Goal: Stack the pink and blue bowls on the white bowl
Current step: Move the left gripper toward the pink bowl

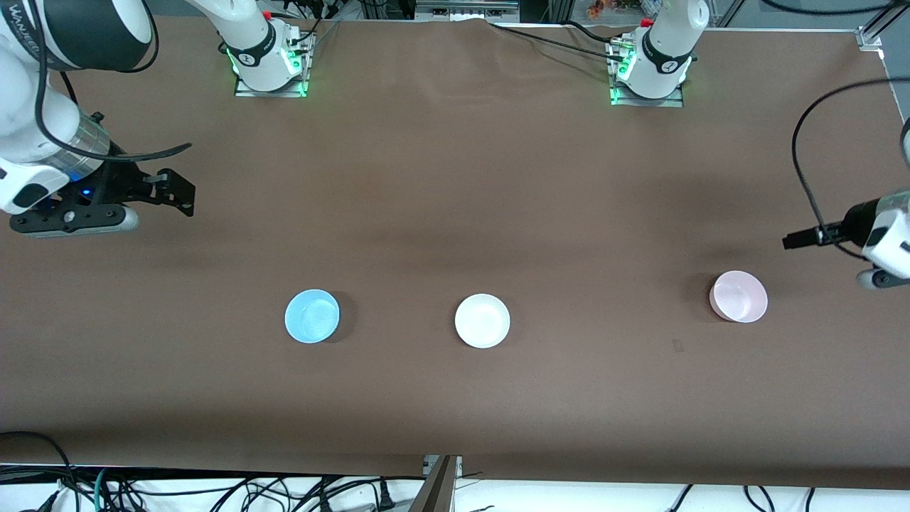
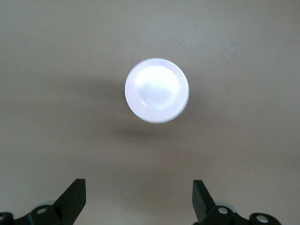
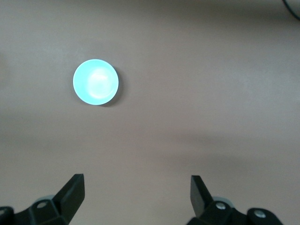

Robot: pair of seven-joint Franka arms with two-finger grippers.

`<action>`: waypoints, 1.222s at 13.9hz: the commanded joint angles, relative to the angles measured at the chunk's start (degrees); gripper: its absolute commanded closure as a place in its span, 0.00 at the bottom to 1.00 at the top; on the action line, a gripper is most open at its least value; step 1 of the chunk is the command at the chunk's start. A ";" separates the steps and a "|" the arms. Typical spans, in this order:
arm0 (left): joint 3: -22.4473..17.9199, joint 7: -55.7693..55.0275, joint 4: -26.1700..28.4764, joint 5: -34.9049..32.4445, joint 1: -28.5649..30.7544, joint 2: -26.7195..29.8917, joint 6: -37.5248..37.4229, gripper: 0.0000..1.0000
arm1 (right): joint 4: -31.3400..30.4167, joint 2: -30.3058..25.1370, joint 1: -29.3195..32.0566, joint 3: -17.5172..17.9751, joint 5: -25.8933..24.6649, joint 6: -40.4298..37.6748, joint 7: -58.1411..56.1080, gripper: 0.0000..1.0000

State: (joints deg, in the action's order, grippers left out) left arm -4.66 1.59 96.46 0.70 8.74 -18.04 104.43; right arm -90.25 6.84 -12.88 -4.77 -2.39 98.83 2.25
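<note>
The pink bowl should go on top of the white bowl [image 1: 482, 321], so the left gripper should next grab it by its rim [image 1: 764, 291].
Three bowls stand upright in a row on the brown table [image 1: 455, 178]. The white bowl [image 1: 482, 321] is in the middle. The light blue bowl [image 1: 312, 316] is toward the right arm's end and also shows in the right wrist view [image 3: 95, 82]. The pale pink bowl [image 1: 739, 296] is toward the left arm's end and also shows in the left wrist view [image 2: 157, 90]. My left gripper [image 1: 796, 240] is open and empty above the table beside the pink bowl [image 2: 139, 187]. My right gripper [image 1: 174, 195] is open and empty above the table at the right arm's end [image 3: 137, 183].
The right arm's base [image 1: 270, 64] and the left arm's base [image 1: 650, 71] stand along the table's edge farthest from the front camera. Loose cables [image 1: 213, 491] hang below the edge nearest that camera.
</note>
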 commanded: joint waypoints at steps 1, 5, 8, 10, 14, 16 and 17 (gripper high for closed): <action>0.44 6.20 0.21 1.31 4.25 -6.46 8.91 0.00 | -0.10 -0.33 -0.04 0.20 -1.04 0.75 0.47 0.00; 0.44 16.25 0.31 10.54 7.34 -12.44 15.53 0.00 | -0.01 0.02 -0.22 0.20 -0.95 1.19 0.56 0.00; 0.44 20.10 1.01 15.46 7.43 -14.74 17.29 0.09 | 0.34 0.11 -0.22 0.20 -0.78 1.19 0.65 0.00; 0.35 22.66 1.97 17.75 7.43 -15.44 18.87 0.15 | 0.34 0.11 -0.22 0.20 -0.69 1.19 0.65 0.00; 0.44 25.47 2.41 19.25 7.43 -17.28 21.25 0.30 | 0.34 0.11 0.14 0.20 -0.60 1.19 0.65 0.00; 0.35 27.23 2.59 21.27 7.52 -17.99 22.04 0.31 | 0.34 0.11 0.05 0.20 -0.60 1.19 0.65 0.00; 0.44 27.59 2.50 21.62 7.52 -17.99 22.04 0.39 | 0.34 0.11 0.05 0.20 -0.60 1.19 0.65 0.00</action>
State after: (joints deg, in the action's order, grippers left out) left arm -4.34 26.20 98.35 20.16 16.02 -36.18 125.44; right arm -90.24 7.03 -12.95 -4.75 -2.46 100.00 2.26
